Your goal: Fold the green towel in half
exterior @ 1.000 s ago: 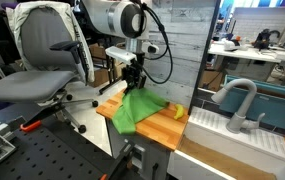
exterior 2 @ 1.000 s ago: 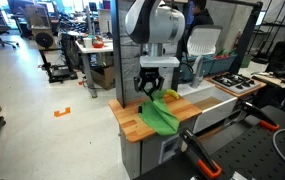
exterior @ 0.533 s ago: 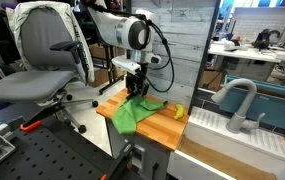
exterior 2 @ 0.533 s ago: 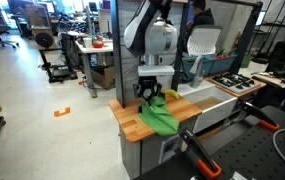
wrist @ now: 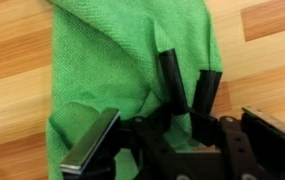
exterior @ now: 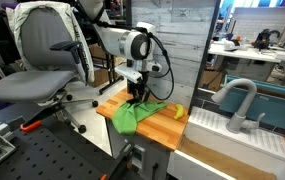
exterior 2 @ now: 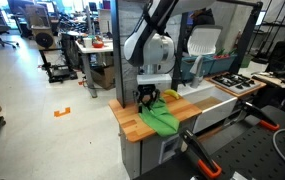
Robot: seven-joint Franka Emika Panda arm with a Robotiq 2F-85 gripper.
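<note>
I should open my gripper now: the cloth around the fold lies on wood, so the fold would settle on the tabletop.
The green towel (exterior: 134, 114) lies bunched and partly doubled over on the wooden tabletop (exterior: 168, 129), seen in both exterior views (exterior 2: 161, 120). My gripper (exterior: 135, 97) is low over the towel's rear part (exterior 2: 149, 100). In the wrist view the two black fingers (wrist: 189, 90) are close together, with a fold of the green towel (wrist: 112, 60) pinched between them. The cloth spreads away from the fingers over the wood.
A small yellow object (exterior: 179, 112) sits on the table beside the towel, toward the white sink unit with a faucet (exterior: 237, 100). An office chair (exterior: 42, 70) stands off the table's other side. The tabletop (exterior 2: 130, 122) is small, with its edges close to the towel.
The gripper has come down toward the tabletop with the towel fold in it, and the raised cloth has flattened lower onto the table.
</note>
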